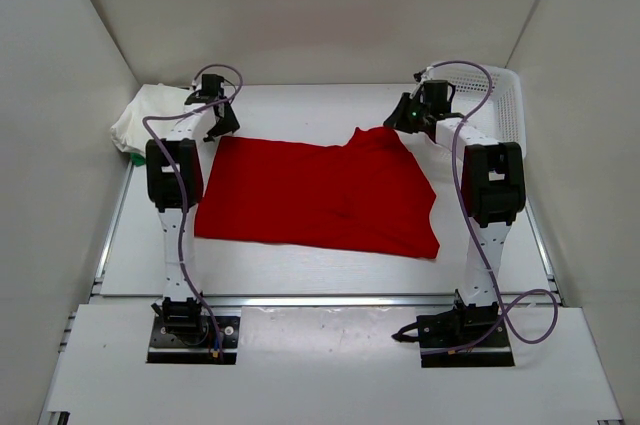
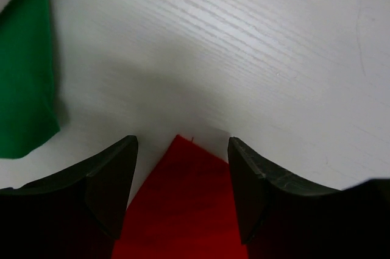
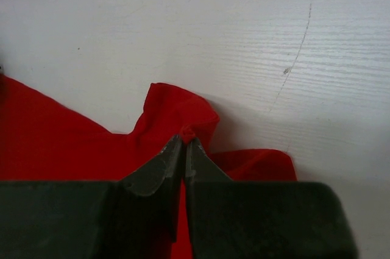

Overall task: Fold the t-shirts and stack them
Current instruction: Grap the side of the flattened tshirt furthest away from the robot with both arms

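The left gripper should close on the red t-shirt's corner now. The corner lies between the open fingers with its point level with them, so the left gripper would hold it.
The red t-shirt (image 1: 320, 195) lies spread over the middle of the table, its far right corner bunched up. My right gripper (image 1: 405, 117) is shut on that raised fold of the red t-shirt (image 3: 183, 113), with cloth pinched at its fingertips (image 3: 184, 142). At the far left corner my left gripper (image 1: 222, 123) stands open, and the red corner (image 2: 183, 198) lies flat on the table between its fingers without touching them. The off-white t-shirt (image 1: 145, 115) sits folded at the back left with the green t-shirt (image 1: 136, 157) showing under it; the green t-shirt (image 2: 24, 82) fills the left edge of the left wrist view.
A white mesh basket (image 1: 505, 105) stands at the back right, behind the right arm. White walls close in the table on the left, right and back. A metal rail (image 1: 330, 297) runs along the table's near edge.
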Tool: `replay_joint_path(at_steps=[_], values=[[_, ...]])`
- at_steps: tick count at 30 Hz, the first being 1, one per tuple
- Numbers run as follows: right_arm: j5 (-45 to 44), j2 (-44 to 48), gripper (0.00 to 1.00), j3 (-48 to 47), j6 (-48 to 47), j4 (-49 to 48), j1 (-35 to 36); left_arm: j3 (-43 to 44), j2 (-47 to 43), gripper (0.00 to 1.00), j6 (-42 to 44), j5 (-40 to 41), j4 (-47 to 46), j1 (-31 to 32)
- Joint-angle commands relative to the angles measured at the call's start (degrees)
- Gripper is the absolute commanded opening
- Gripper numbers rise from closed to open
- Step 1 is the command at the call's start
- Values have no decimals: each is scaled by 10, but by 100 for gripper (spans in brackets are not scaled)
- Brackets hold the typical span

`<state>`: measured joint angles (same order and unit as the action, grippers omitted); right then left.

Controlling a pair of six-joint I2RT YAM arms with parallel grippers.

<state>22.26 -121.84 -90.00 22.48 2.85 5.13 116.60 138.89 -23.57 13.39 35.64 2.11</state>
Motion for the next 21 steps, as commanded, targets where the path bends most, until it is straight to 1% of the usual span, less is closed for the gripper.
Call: replay_joint_path(at_steps=[1,2,3,5,8,10,13,16,20,21], values=[[11,21,0,10,0,-22,-1,-37,-74,72,-11,-15,-35,-7],[11,20,0,10,-2,-24,-1,-49,-78,69,-16,-17,-43,-7],[14,20,1,12,0,-25,-1,-46,-80,60,-7,-16,-43,-10],[14,26,0,20,2,-42,-4,-21,-65,52,5,2,-14,1],[16,33,0,20,6,-44,-6,-15,-49,52,-1,-18,3,0],[18,38,0,24,6,-48,-6,7,-31,54,6,-11,23,3],[21,45,0,32,9,-58,-10,14,-19,55,13,-9,32,7],[23,49,0,34,12,-55,-13,7,-22,52,15,-6,35,8],[26,51,0,33,14,-65,-15,5,-20,45,13,-8,32,7],[27,52,0,34,14,-61,-16,4,-22,45,13,-9,30,8]])
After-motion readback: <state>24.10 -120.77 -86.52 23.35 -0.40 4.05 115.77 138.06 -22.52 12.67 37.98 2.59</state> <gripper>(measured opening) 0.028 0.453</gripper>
